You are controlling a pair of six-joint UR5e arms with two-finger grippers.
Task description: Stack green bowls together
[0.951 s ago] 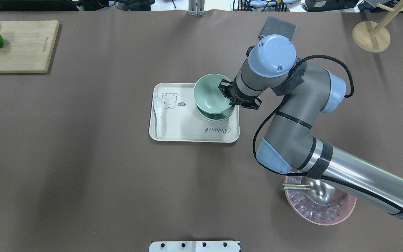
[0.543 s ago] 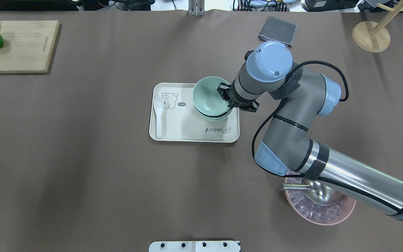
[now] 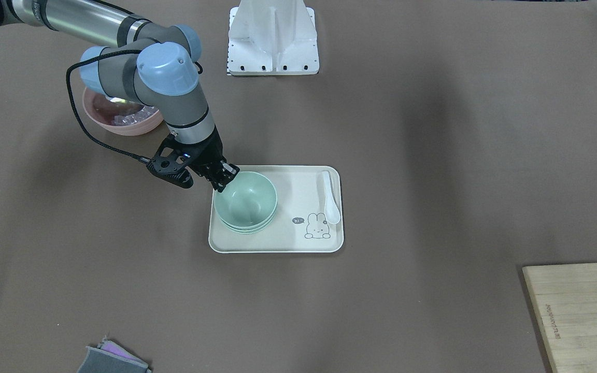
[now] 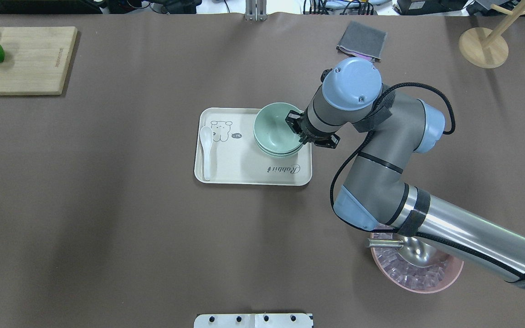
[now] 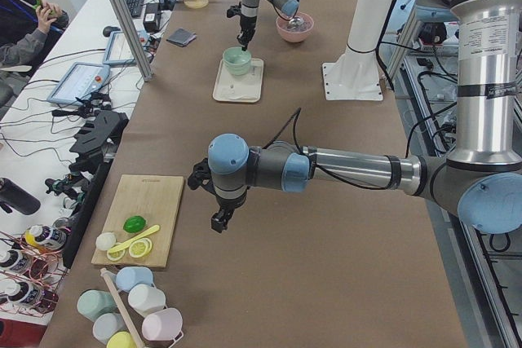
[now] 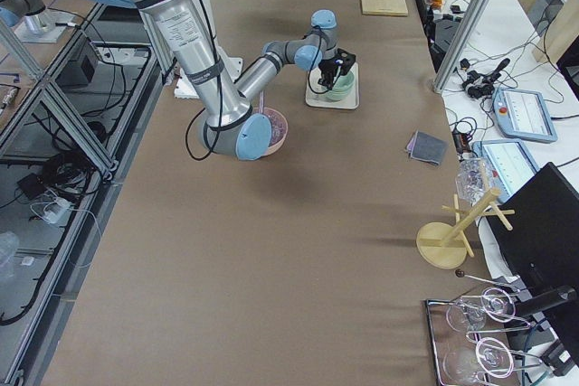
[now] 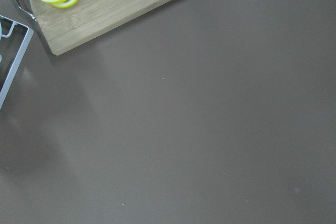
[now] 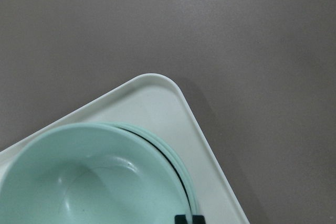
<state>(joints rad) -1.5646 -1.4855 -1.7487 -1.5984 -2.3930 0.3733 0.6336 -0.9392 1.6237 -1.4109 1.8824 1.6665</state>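
My right gripper releases the top bowl next, since the top green bowl [image 3: 246, 200] [image 8: 100, 182] sits centred inside the lower bowls' rims and would remain nested.
Three pale green bowls [image 4: 274, 130] sit nested in one stack at the back right of a cream tray [image 4: 244, 168]. The stack also shows in the front-facing view [image 3: 245, 201] and the right wrist view [image 8: 94, 177]. My right gripper [image 4: 300, 132] is shut on the right rim of the top green bowl, one finger inside and one outside. A thin dark gap shows between the top bowl and the one under it. My left gripper [image 5: 218, 222] hangs over bare table near the cutting board; I cannot tell if it is open or shut.
A white spoon [image 4: 206, 150] lies at the tray's left side. A pink bowl [image 4: 426, 282] with ice and a metal scoop sits under my right forearm. A cutting board [image 4: 30, 59] with lime and lemon is far left, a grey cloth [image 4: 362, 40] and a wooden stand [image 4: 483, 45] far right.
My right gripper has lowered the top green bowl into the two bowls on the tray; it was held tilted above them and now sits nested.
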